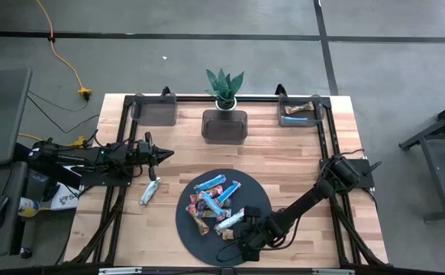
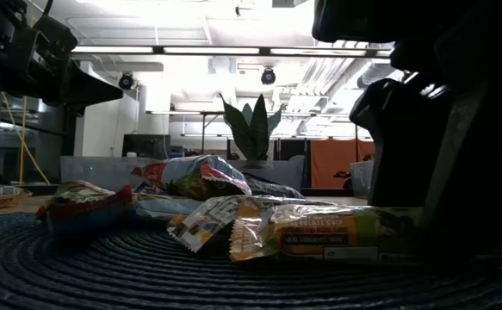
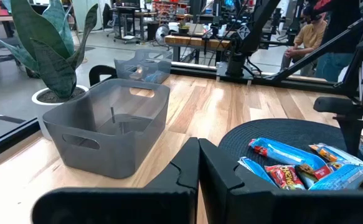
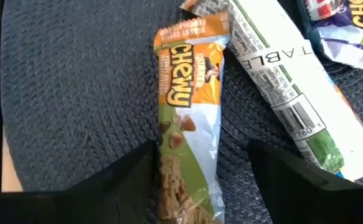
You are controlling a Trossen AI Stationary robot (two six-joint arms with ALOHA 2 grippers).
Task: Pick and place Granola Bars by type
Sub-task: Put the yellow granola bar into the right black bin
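Observation:
Both fingers of my right gripper reach down to the dark mat on either side of its green near end (image 4: 187,175). My right gripper should close on the orange-and-green Chewy bar now.
Several granola bars (image 1: 216,200) lie in a loose heap on the round dark mat (image 1: 195,225). One more bar (image 1: 149,191) lies on the wood to the mat's left. My right gripper (image 4: 201,149) is open, slanting down over the mat's near right part (image 1: 239,231). Its two fingers stand on either side of the near end of an orange-and-green Chewy bar (image 4: 190,118), which lies flat on the mat; I see no touch. A silver-green bar (image 4: 281,81) lies just beside it. My left gripper (image 3: 198,168) waits shut and level at the table's left (image 1: 159,155).
Three clear grey bins stand along the far edge: left (image 1: 155,111), middle (image 1: 224,127) and right (image 1: 300,116), the right one with two bars (image 1: 298,109) in it. A potted plant (image 1: 224,88) stands behind the middle bin. Bare wood lies between mat and bins.

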